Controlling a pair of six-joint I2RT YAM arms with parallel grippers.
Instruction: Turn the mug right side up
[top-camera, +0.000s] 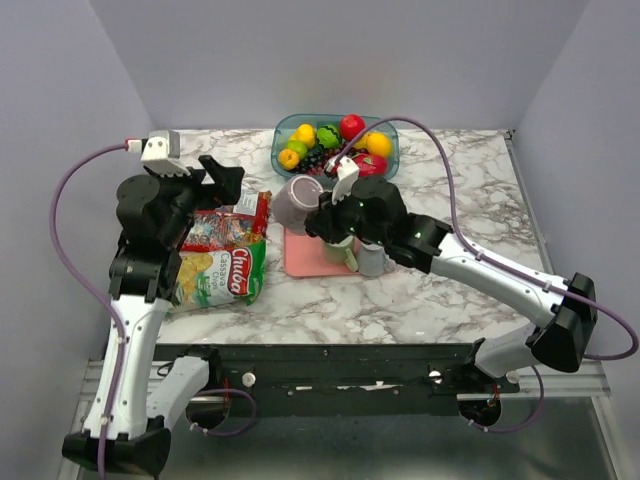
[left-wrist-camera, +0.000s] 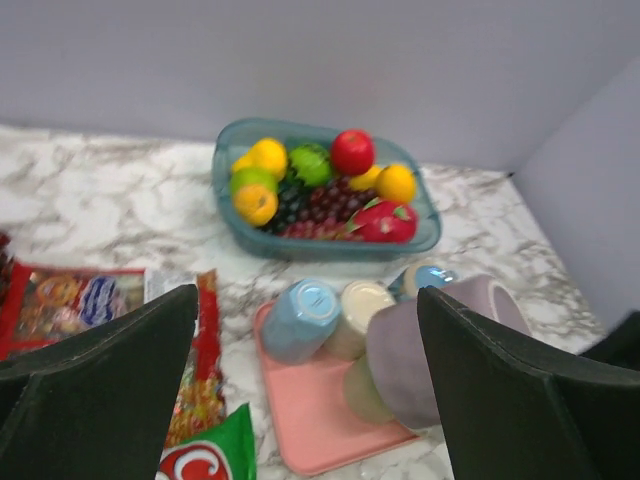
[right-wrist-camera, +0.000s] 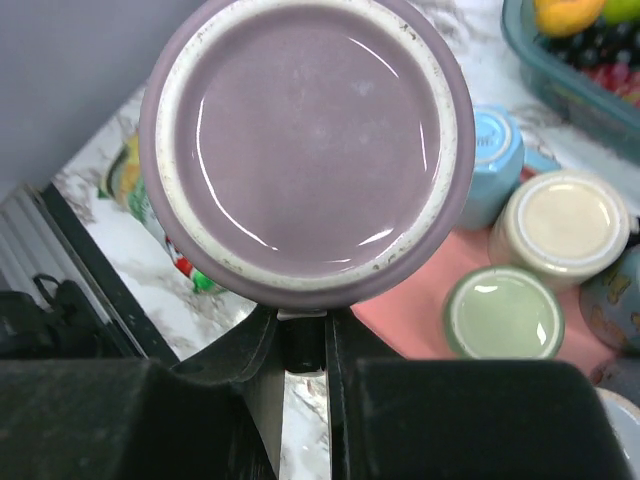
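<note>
My left gripper should next take hold of the purple mug's handle from the side of the mug's opening. Then it can set the mug upright.
A purple mug (top-camera: 296, 203) hangs in the air over the left end of the pink tray (top-camera: 303, 256), tipped roughly onto its side. My right gripper (top-camera: 324, 212) is shut on it at the handle side. In the right wrist view the mug's glazed base (right-wrist-camera: 305, 140) faces the camera and fills the upper frame, with the right gripper (right-wrist-camera: 302, 322) clamped just below it. From the left wrist view the purple mug (left-wrist-camera: 412, 362) shows partly behind the right finger. My left gripper (left-wrist-camera: 310, 400) is open and empty, left of the tray, above the snack bags.
Several other mugs stand upside down on the tray: blue (right-wrist-camera: 495, 165), cream (right-wrist-camera: 565, 228) and green (right-wrist-camera: 500, 315). A teal fruit bowl (top-camera: 283, 137) sits behind the tray. Snack bags (top-camera: 225, 265) lie to its left, under the left arm.
</note>
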